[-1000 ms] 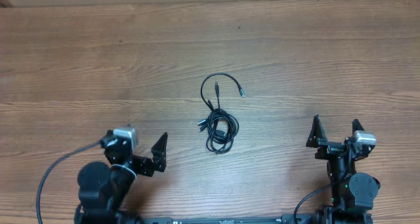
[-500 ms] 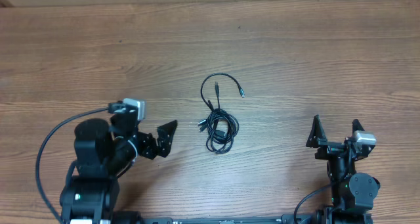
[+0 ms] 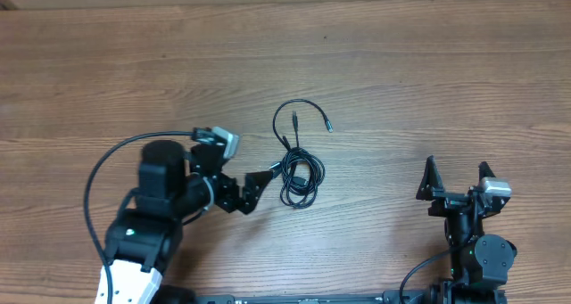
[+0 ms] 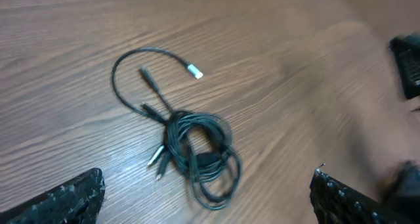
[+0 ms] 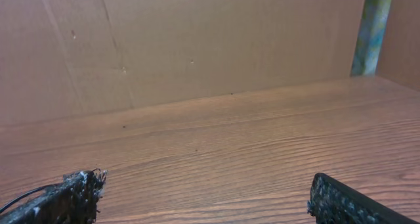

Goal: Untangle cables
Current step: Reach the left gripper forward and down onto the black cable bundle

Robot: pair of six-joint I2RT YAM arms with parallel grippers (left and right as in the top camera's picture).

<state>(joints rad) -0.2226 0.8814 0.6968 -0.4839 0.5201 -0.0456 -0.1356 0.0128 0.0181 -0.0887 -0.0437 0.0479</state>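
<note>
The cables at the bundle's plug side (image 3: 290, 159) (image 4: 171, 127) are next for my left gripper to grab, so the coiled loops stay exposed for my right gripper to untangle.
The cables (image 3: 299, 166) are thin black cords bunched in a tangle at the table's middle, with one loop and silver-tipped plugs reaching up and right. In the left wrist view the cables (image 4: 190, 145) lie just ahead of the fingers. My left gripper (image 3: 252, 188) is open and empty, its tips just left of the bundle and not touching it. My right gripper (image 3: 457, 175) is open and empty at the right front, far from the cables. The right wrist view shows only bare table between its fingers (image 5: 72, 201).
The wooden table (image 3: 428, 81) spreads all round the bundle. A brown cardboard wall (image 5: 197, 40) stands along the table's far edge. The left arm's thick black wire (image 3: 98, 184) arcs at the left front.
My left arm has swung right and forward, bringing its open gripper from the left front up beside the cable bundle. The cables and the right arm have not moved.
</note>
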